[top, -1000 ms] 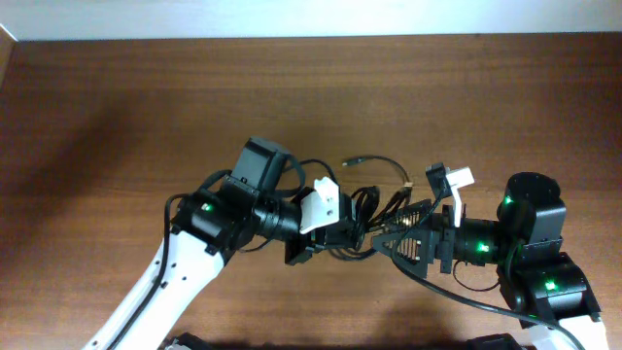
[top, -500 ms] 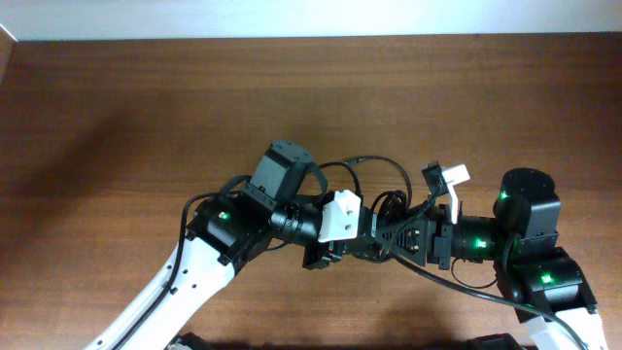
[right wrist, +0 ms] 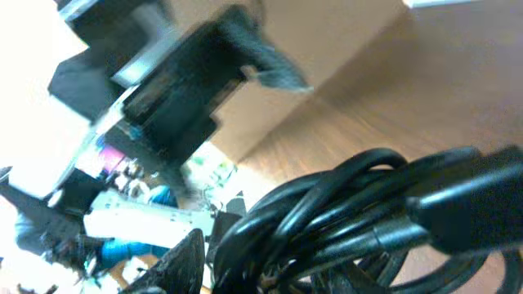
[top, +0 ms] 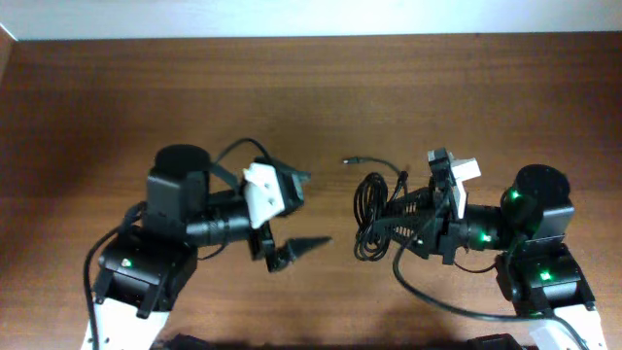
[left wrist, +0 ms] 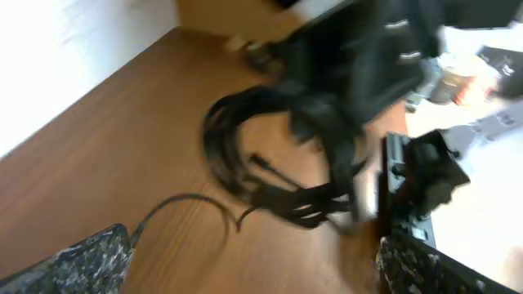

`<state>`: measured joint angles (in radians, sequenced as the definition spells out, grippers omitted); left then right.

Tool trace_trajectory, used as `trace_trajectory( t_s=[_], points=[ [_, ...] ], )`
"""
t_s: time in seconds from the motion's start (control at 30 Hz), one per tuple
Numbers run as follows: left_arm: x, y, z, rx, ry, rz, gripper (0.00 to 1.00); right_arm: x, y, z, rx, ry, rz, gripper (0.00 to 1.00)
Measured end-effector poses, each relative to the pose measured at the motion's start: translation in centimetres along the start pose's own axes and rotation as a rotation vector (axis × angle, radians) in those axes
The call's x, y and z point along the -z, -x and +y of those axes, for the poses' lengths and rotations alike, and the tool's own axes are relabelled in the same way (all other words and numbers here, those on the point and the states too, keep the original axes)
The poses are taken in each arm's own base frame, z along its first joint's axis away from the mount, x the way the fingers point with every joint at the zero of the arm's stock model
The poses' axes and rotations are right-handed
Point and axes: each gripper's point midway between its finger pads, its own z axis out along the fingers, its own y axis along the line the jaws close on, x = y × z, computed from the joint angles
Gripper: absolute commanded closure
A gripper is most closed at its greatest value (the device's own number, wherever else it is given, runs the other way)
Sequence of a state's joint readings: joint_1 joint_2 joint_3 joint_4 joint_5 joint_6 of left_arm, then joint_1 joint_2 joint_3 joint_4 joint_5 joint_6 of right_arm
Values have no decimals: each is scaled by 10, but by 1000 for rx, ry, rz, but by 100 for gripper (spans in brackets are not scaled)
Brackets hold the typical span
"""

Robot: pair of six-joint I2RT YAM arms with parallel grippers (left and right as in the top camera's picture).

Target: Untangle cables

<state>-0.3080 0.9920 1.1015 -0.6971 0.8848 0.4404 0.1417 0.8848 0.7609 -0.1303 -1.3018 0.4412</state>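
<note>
The cables have side loops that are unheld. My left gripper will grip the cables by those loops, so the trailing plug end stays free to pull through.
The cables are a bundle of thin black loops held above the wooden table, with one plug end trailing up and left. My right gripper is shut on the right side of the bundle. In the right wrist view the cables fill the space beside one dark finger. My left gripper stands open to the left of the bundle, apart from it. In the left wrist view its mottled fingers sit wide apart, with bare wood between them and the cables ahead.
A thicker black cord runs from the right arm's base across the near table. The table's far edge meets a white wall. Beyond the table's side, the left wrist view shows blurred clutter.
My left gripper let go of the cables, opened wide and drew back to the left. My right gripper closed on the bundle, which still hangs in about the same place.
</note>
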Motion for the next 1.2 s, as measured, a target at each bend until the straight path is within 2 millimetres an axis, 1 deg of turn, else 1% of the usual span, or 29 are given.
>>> trace_trajectory(
  t_s=[0.03,0.1,0.17,0.23,0.27,0.37,0.4,0.5,0.57,0.63,0.7,0.73,0.77,0.83,0.93,0.97,1.0,1.03,1.07,1.1,1.17,1.2],
  points=[
    [4,-2,9,54,34,1,1,0,3,7,52,32,1,96],
    [9,-3,18,123,66,-2,1,1,6,24,156,108,14,96],
    [9,-3,18,138,65,-4,1,3,9,38,279,166,21,96],
    [9,0,17,133,54,-16,1,4,9,45,335,194,27,96],
    [7,4,14,125,20,-37,1,5,9,47,347,205,32,96],
    [-4,2,8,122,-105,-55,1,5,7,48,347,214,38,96],
    [-9,1,5,111,-172,-69,1,5,7,48,347,215,39,96],
    [-31,-4,1,111,-323,-92,1,5,7,49,349,217,41,96],
    [-41,1,-6,69,-400,-129,2,5,7,49,347,220,42,96],
    [-46,8,-15,21,-448,-156,28,5,7,49,348,220,42,96],
    [-48,14,-23,-19,-480,-177,47,5,6,50,348,223,44,96],
    [-48,16,-23,-38,-479,-186,63,6,5,51,348,228,48,96],
    [-49,17,-22,-44,-474,-188,74,6,4,51,348,234,52,96],
    [-51,17,-19,-57,-465,-191,100,7,3,54,352,244,59,96],
    [-51,17,-21,-61,-474,-194,100,7,3,53,353,242,57,96],
    [-51,17,-21,-61,-474,-194,100,6,3,53,353,241,57,90],
    [-51,17,-21,-61,-474,-194,100,6,3,53,348,241,57,81],
    [-51,17,-21,-60,-474,-194,100,6,2,53,332,240,59,63],
    [-50,17,-18,-41,-466,-189,100,6,2,52,321,238,60,48],
    [-49,16,-11,3,-444,-178,100,5,2,47,286,230,61,40],
    [-40,11,15,103,-358,-163,100,1,0,29,130,210,75,32],
    [-33,8,30,159,-310,-158,100,-4,-1,9,24,200,87,28]
  ],
)
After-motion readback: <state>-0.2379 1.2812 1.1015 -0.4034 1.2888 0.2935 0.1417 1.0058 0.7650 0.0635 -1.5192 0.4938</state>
